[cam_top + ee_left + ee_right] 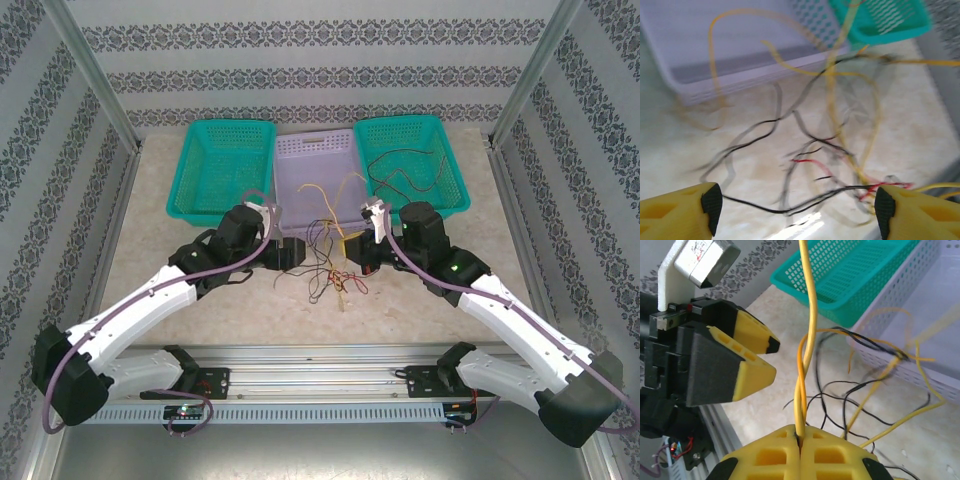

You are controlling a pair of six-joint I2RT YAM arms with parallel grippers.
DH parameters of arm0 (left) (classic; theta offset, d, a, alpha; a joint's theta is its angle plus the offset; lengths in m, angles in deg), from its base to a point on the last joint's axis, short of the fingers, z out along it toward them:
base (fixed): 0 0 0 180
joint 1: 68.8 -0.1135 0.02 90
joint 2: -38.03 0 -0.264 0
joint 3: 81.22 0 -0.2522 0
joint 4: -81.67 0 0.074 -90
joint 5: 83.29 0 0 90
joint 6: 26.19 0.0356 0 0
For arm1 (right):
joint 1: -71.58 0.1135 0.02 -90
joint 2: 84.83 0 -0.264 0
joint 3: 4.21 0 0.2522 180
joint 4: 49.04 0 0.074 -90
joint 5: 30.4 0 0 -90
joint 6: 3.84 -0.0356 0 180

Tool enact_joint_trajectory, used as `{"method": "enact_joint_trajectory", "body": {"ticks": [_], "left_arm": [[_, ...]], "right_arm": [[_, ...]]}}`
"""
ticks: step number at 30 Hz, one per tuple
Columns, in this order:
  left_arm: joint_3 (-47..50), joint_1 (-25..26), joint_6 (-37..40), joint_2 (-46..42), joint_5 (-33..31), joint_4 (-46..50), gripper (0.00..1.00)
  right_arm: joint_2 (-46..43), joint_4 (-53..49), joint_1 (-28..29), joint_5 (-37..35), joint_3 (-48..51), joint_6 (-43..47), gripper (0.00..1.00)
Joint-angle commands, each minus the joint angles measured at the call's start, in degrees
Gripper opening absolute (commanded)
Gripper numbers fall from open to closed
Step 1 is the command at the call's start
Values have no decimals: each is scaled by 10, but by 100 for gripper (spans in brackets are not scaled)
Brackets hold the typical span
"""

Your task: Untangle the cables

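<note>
My left gripper will pull to untangle the yellow cable (336, 279) (859, 172), so next it will grab it near the red wire, away from where my right gripper holds.
The cables (328, 262) lie in a loose tangle of black, yellow, orange and red wires on the table in front of the lavender basket (315, 175). My left gripper (797, 210) is open just left of the tangle. A black cable (775, 210) runs slack across the gap between its pads (711, 202) without being pinched. My right gripper (801, 432) is shut on a yellow cable (812, 315) and an orange one twisted around it, the yellow rising straight up from the jaws and the orange bending off to the right in the right wrist view. In the top view the right gripper (352, 250) sits at the tangle's right side, the left gripper (298, 255) facing it.
A teal basket (220, 165) stands at the back left. Another teal basket (412, 160) at the back right holds a dark cable. Several yellow cables drape over the lavender basket's front rim (755, 70). Patterned walls and metal posts close in the table.
</note>
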Motion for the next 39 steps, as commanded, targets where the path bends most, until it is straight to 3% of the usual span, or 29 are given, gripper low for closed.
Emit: {"method": "enact_joint_trajectory", "body": {"ticks": [1, 15, 27, 31, 36, 39], "left_arm": [[18, 13, -29, -21, 85, -103, 83], [81, 27, -35, 14, 130, -184, 84], [103, 44, -45, 63, 135, -234, 84], [98, 45, -44, 73, 130, -234, 81], [109, 44, -41, 63, 143, -251, 79], [118, 45, -40, 61, 155, -264, 68]], "right_arm": [[0, 39, 0, 26, 6, -11, 0], [-14, 86, 1, 7, -11, -56, 0], [-44, 158, 4, 78, -14, -102, 0], [-58, 179, 3, 91, 0, -103, 0], [-59, 147, -3, 57, -10, -102, 0], [-55, 135, -4, 35, -17, -104, 0]]}}
